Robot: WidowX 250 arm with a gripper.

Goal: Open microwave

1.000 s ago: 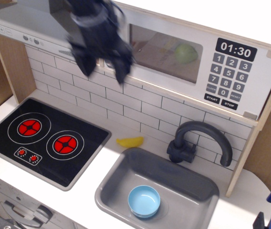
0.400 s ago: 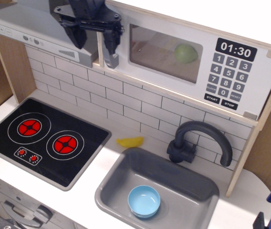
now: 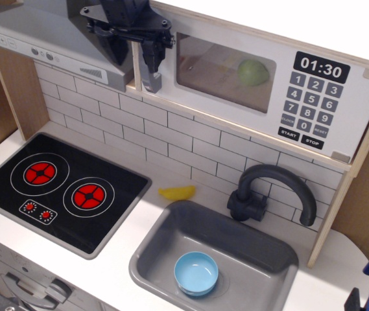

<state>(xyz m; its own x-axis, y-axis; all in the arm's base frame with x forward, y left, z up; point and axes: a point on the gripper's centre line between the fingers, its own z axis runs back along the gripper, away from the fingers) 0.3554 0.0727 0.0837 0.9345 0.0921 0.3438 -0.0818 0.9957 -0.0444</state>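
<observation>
The microwave door (image 3: 226, 68) needs to swing open, so I should next grab it with my gripper by its grey vertical bar handle (image 3: 150, 83).
The white microwave (image 3: 236, 97) sits at the upper right in a pale wood casing, with its door closed. It has a clear window (image 3: 226, 72) with a green fruit (image 3: 253, 72) behind it, a black clock display (image 3: 321, 67) and a dark keypad (image 3: 307, 103). Its grey vertical bar handle (image 3: 150, 83) is at the door's left edge. My black gripper (image 3: 134, 57) hangs at the top, open. Its right finger (image 3: 153, 58) covers the top of the handle. Its left finger (image 3: 115, 48) is in front of the range hood.
A grey slanted range hood (image 3: 41, 45) is at the upper left. A black stove (image 3: 61, 191) lies below it. A yellow banana (image 3: 177, 192) lies on the counter behind the grey sink (image 3: 165, 240), which holds a blue bowl (image 3: 196, 273). A dark faucet (image 3: 272, 191) stands behind it.
The gripper rose and moved left from in front of the microwave's left part, then shifted slightly right, so its right finger is now over the handle's top. The door has not moved.
</observation>
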